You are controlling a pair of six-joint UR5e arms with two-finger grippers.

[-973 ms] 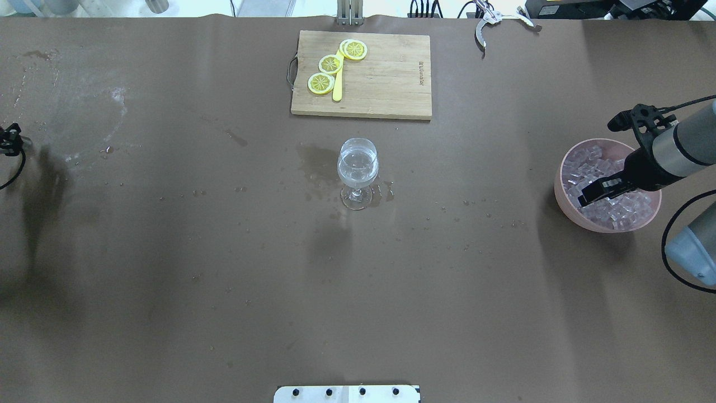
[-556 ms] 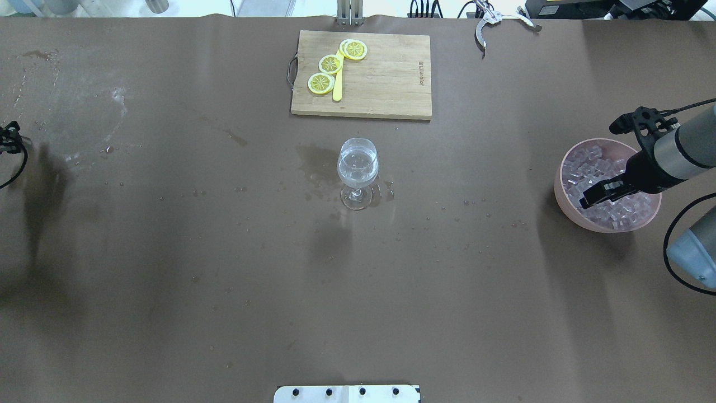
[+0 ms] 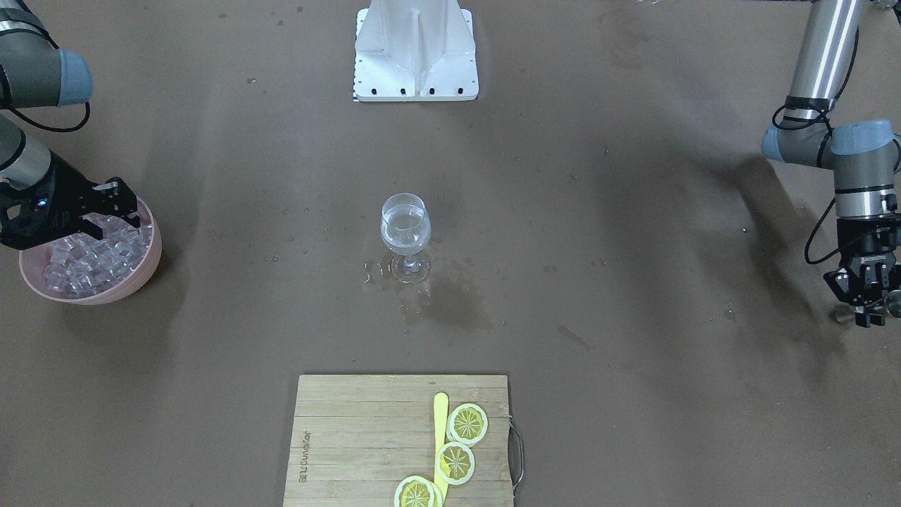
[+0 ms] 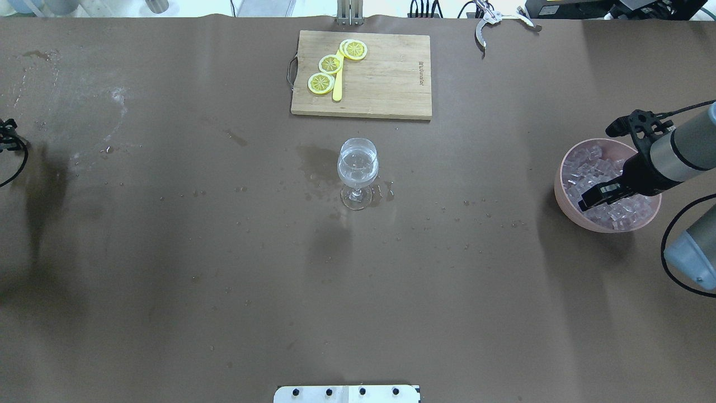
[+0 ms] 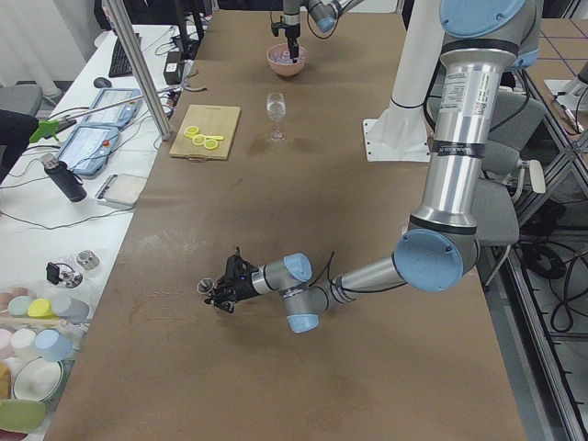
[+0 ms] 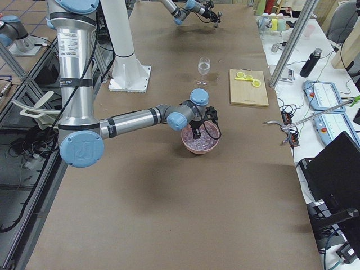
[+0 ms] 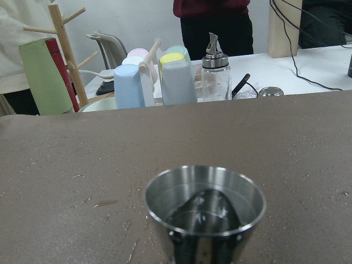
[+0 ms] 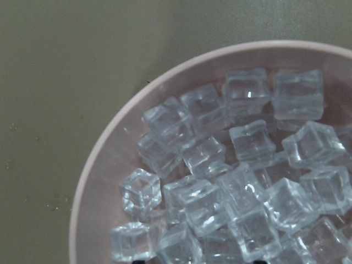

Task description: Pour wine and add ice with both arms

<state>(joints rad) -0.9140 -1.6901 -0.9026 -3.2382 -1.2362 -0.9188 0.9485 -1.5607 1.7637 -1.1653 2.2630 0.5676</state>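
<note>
The robot's right gripper needs to add ice to the wine, so it should next grab a clear cube from the pink bowl [image 8: 201, 206] by the cube's sides.
A wine glass [image 4: 358, 168] holding a little clear wine stands mid-table, also in the front view [image 3: 405, 229]. A pink bowl [image 4: 564, 193] full of ice cubes [image 4: 582, 167] sits at the right. My right gripper [image 4: 592, 197] is open, with its tips down among the ice [image 8: 247, 181]; it holds nothing that I can see. In the front view it is over the bowl [image 3: 151, 260]. My left gripper [image 3: 867, 315] is at the far left table end, shut on a small steel cup [image 7: 204, 214] that is upright at table level. Only its black edge [image 4: 6, 137] shows overhead.
A wooden cutting board [image 4: 391, 84] with lemon slices [image 4: 330, 64] and a yellow knife lies behind the glass. Metal tongs [image 4: 486, 25] lie at the back edge. Wet patches [image 4: 316, 159] surround the glass. The white base plate [image 4: 347, 393] is at the front.
The right gripper has sunk slightly lower into the ice. The left gripper has shifted slightly toward the back, almost out of the overhead view.
</note>
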